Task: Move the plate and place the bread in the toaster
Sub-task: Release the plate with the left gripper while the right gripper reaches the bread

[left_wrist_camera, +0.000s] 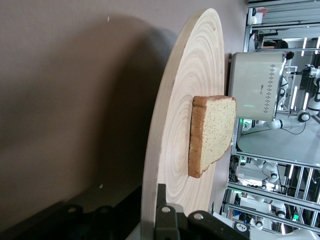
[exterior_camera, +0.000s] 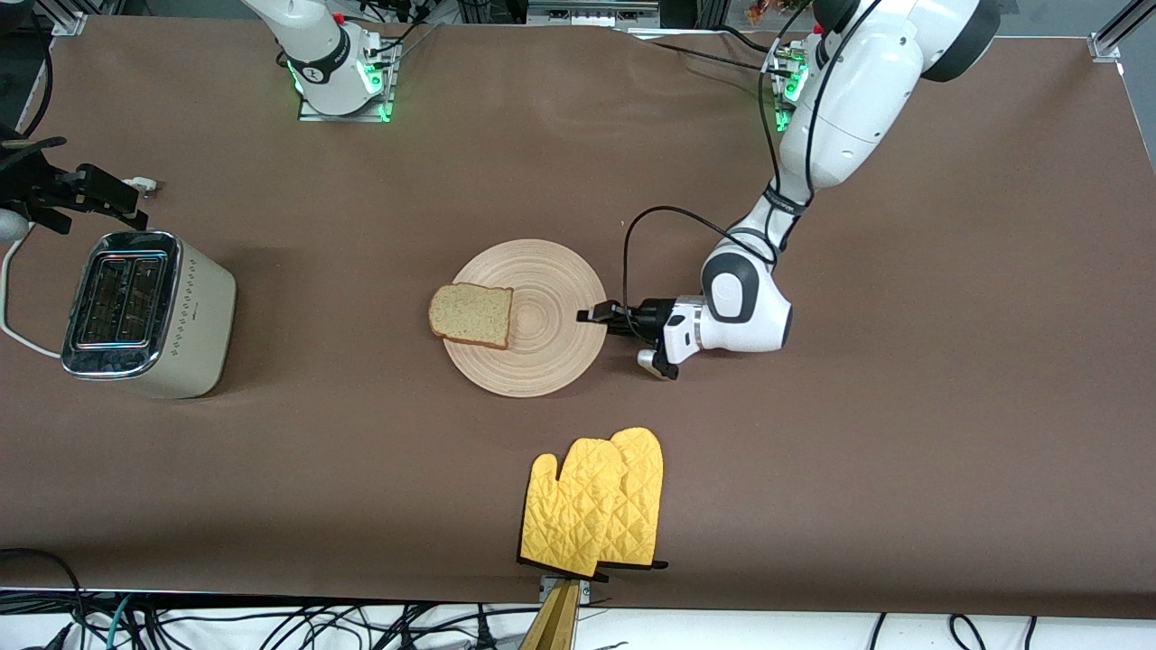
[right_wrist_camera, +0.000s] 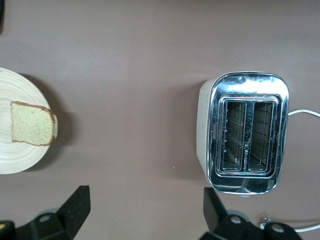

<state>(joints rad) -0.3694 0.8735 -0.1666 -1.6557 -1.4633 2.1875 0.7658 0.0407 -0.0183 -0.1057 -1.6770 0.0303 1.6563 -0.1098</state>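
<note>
The round wooden plate (exterior_camera: 551,307) (left_wrist_camera: 175,125) lies low on the tabletop and would stay there if my left gripper opened now, so it is time to release the plate.
The round wooden plate (exterior_camera: 551,307) lies in the middle of the table. The bread (exterior_camera: 471,315) lies flat on it, at the rim toward the right arm's end, slightly overhanging. My left gripper (exterior_camera: 596,316) is low at the plate's rim toward the left arm's end. In the left wrist view the left gripper (left_wrist_camera: 151,195) is shut on the plate (left_wrist_camera: 175,125), with the bread (left_wrist_camera: 212,130) and toaster (left_wrist_camera: 255,85) past it. The cream toaster (exterior_camera: 144,311) stands at the right arm's end. My right gripper (exterior_camera: 113,194) hangs open beside the toaster (right_wrist_camera: 247,132), over bare table (right_wrist_camera: 145,200).
A pair of yellow oven mitts (exterior_camera: 596,501) lies nearer the front camera than the plate, at the table's front edge. The toaster's white cord (exterior_camera: 13,307) loops back on the table beside the toaster. The right wrist view also shows the bread (right_wrist_camera: 32,130) on the plate (right_wrist_camera: 10,90).
</note>
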